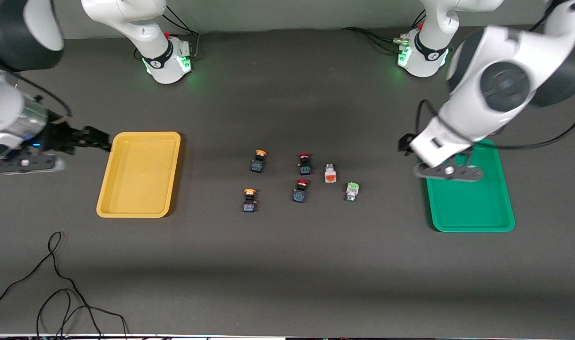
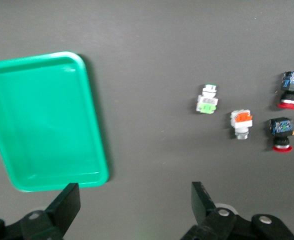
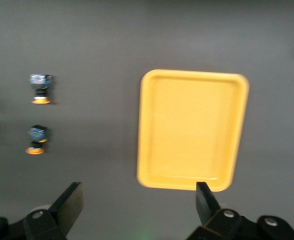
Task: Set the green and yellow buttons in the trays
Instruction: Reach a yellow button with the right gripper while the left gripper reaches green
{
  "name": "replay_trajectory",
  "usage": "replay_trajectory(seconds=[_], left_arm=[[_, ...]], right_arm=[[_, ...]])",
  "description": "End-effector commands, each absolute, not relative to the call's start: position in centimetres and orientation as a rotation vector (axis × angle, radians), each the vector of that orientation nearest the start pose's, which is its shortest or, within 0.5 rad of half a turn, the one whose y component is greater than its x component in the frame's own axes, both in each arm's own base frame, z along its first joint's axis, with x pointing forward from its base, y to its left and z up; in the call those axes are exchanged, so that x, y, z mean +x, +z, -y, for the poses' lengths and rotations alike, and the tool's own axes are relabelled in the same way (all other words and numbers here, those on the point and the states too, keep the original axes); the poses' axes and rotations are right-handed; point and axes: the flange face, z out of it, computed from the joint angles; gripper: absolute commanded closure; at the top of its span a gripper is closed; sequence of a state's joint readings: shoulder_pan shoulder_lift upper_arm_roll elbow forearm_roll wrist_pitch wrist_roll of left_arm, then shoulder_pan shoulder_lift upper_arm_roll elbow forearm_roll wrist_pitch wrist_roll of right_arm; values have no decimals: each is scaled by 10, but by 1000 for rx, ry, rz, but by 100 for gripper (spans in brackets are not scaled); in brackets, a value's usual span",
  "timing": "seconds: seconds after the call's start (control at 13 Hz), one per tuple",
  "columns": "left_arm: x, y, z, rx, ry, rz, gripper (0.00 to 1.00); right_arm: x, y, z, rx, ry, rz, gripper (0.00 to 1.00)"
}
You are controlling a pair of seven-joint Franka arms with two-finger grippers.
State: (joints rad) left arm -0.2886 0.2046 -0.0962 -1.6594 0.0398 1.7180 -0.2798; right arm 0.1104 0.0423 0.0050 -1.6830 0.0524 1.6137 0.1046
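My left gripper grabs the white green-marked button by its white body point(image 1: 352, 191) next, to set it in the green tray point(image 1: 471, 208).
Two yellow-capped buttons point(image 1: 258, 161) point(image 1: 249, 200) stand mid-table, nearer the yellow tray point(image 1: 138, 174). A white orange-marked button point(image 1: 330, 174) and a white green-marked button point(image 1: 352, 191) stand nearer the green tray point(image 1: 471, 208). Both trays hold nothing. My left gripper point(image 1: 404, 141) is open and empty, over the table beside the green tray point(image 2: 42, 120); its view shows the white buttons point(image 2: 207, 98) point(image 2: 241, 123). My right gripper point(image 1: 96, 139) is open and empty beside the yellow tray point(image 3: 192, 130); its view shows the yellow-capped buttons point(image 3: 39, 88) point(image 3: 36, 139).
Two red-capped black-blue switches point(image 1: 304, 163) point(image 1: 301, 191) stand between the yellow-capped and the white buttons. Loose black cables point(image 1: 55, 283) lie on the table near the front camera at the right arm's end. The arm bases point(image 1: 167, 61) point(image 1: 419, 56) stand along the table's edge farthest from the camera.
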Motion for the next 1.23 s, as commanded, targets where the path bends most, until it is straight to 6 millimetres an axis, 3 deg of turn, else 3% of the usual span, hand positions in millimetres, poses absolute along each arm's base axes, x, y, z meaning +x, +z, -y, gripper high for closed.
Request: replay_trajectory(seconds=[0.0, 0.08, 0.38, 0.46, 0.69, 0.85, 1.15], left_arm=[[567, 418, 272, -3051, 212, -110, 1], [567, 398, 287, -3041, 211, -113, 1], [580, 318, 301, -3039, 228, -133, 1], [577, 296, 313, -3037, 237, -159, 1], [573, 249, 334, -3053, 217, -143, 1], [569, 220, 345, -3059, 206, -172, 1], [564, 182, 347, -3075, 183, -184, 1]], right_arm=[[547, 534, -126, -3080, 179, -100, 0], [538, 521, -155, -3085, 172, -131, 0], [500, 508, -254, -3074, 96, -291, 0], [483, 506, -288, -3073, 83, -311, 0], [442, 491, -356, -3059, 46, -402, 0], [427, 466, -369, -3096, 6, -357, 0], [415, 403, -362, -3076, -51, -337, 0]])
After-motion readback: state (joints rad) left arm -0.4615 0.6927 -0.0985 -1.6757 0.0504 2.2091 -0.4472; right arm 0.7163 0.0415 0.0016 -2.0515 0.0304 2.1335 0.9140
